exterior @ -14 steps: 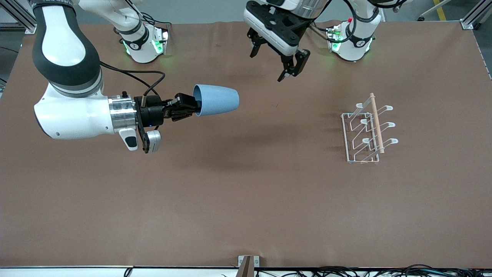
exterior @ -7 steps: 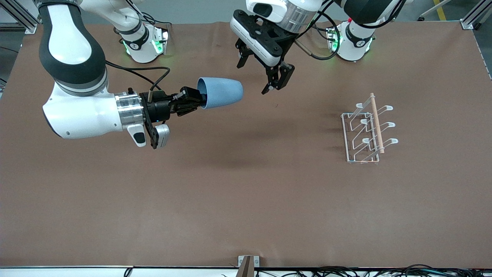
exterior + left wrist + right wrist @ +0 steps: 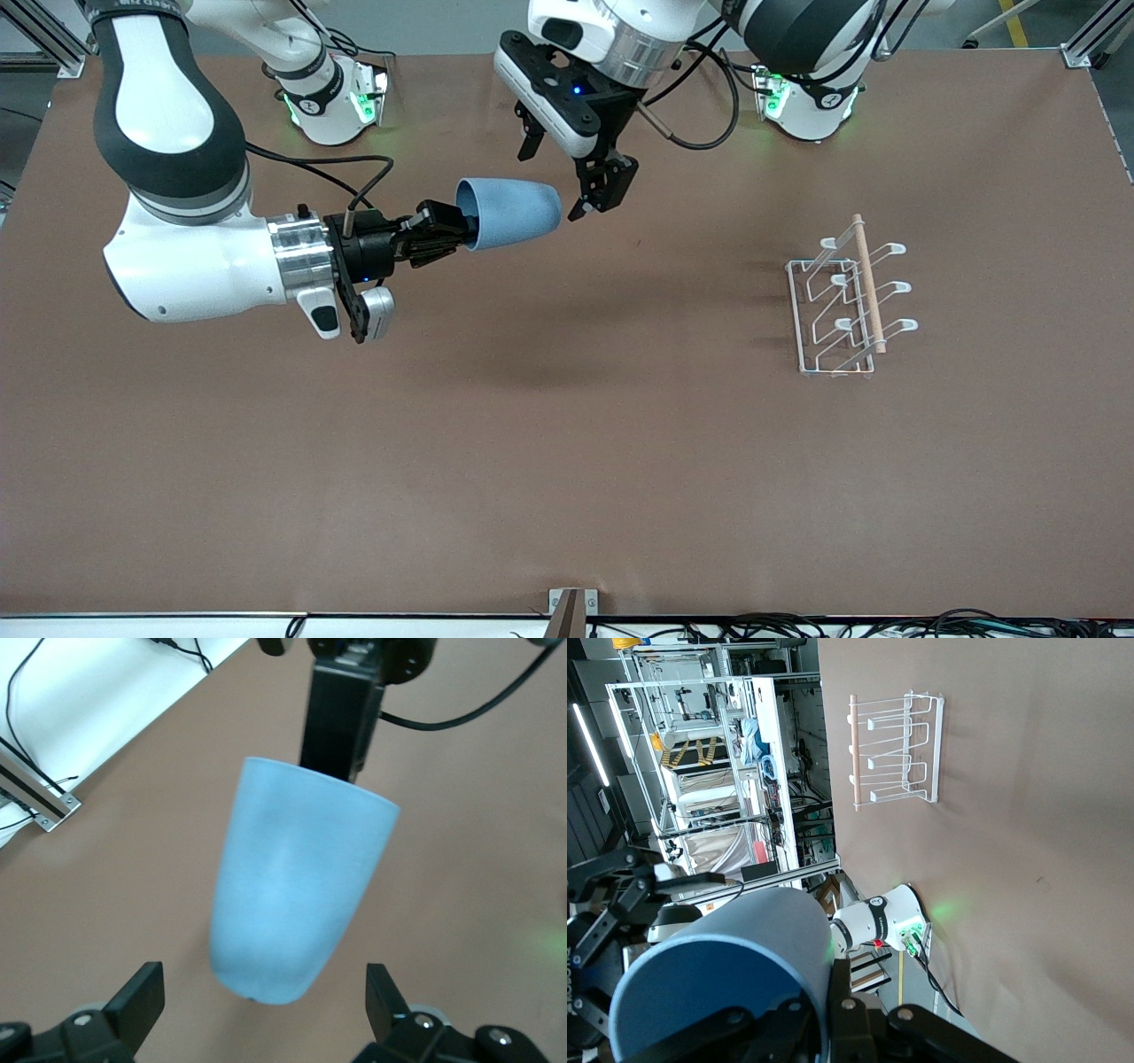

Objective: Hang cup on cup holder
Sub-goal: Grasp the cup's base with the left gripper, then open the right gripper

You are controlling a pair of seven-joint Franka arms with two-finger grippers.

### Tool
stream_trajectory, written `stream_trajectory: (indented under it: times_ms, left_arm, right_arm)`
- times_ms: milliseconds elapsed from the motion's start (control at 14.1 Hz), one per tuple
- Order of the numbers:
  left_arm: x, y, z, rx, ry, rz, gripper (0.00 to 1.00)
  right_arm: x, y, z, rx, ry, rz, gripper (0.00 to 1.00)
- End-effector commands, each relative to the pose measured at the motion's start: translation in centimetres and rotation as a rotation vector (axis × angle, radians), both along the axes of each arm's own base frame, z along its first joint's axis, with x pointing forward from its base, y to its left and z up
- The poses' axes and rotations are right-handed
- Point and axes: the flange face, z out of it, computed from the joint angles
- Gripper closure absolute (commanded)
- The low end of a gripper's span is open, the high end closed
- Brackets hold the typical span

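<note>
I will next grab the light blue cup by its base (image 3: 548,211) with my left gripper. The cup's open rim then stays free to slip onto the cup holder (image 3: 846,297).
My right gripper (image 3: 452,237) is shut on the rim of the light blue cup (image 3: 512,214) and holds it on its side in the air over the middle of the table, base pointing toward the left arm's end. It shows large in the right wrist view (image 3: 735,966), with one finger inside the rim at my right gripper (image 3: 824,1028). My left gripper (image 3: 554,182) is open just off the cup's base. In the left wrist view the cup (image 3: 297,877) lies just ahead of my left gripper (image 3: 263,997), not touched. The white wire cup holder (image 3: 846,297) stands empty toward the left arm's end.
The cup holder also shows in the right wrist view (image 3: 899,749) with its wooden rod (image 3: 868,283) along the top. The brown table mat (image 3: 567,461) is bare nearer the front camera. The arm bases (image 3: 332,97) stand along the table's back edge.
My left gripper has come down and moved toward the right arm's end, up to the cup's base. My right gripper shifted the cup slightly toward it, then held still.
</note>
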Motion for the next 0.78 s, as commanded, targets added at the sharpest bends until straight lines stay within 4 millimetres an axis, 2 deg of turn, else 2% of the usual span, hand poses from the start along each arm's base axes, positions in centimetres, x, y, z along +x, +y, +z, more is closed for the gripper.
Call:
stream_trajectory:
  times_ms: [0, 498, 711]
  left_arm:
    - [0.2, -1.1, -0.5, -0.001, -0.018, -0.014, 0.00]
    - [1.3, -2.0, -2.3, -0.007, -0.057, -0.014, 0.00]
    - [0.9, -2.9, -3.2, -0.001, -0.045, -0.028, 0.00]
  right_arm:
    - [-0.3, 0.2, 0.2, 0.027, 0.002, 0.006, 0.97]
    - [-0.3, 0.2, 0.1, 0.027, 0.003, 0.006, 0.96]
    - [-0.3, 0.1, 0.1, 0.027, 0.004, 0.007, 0.94]
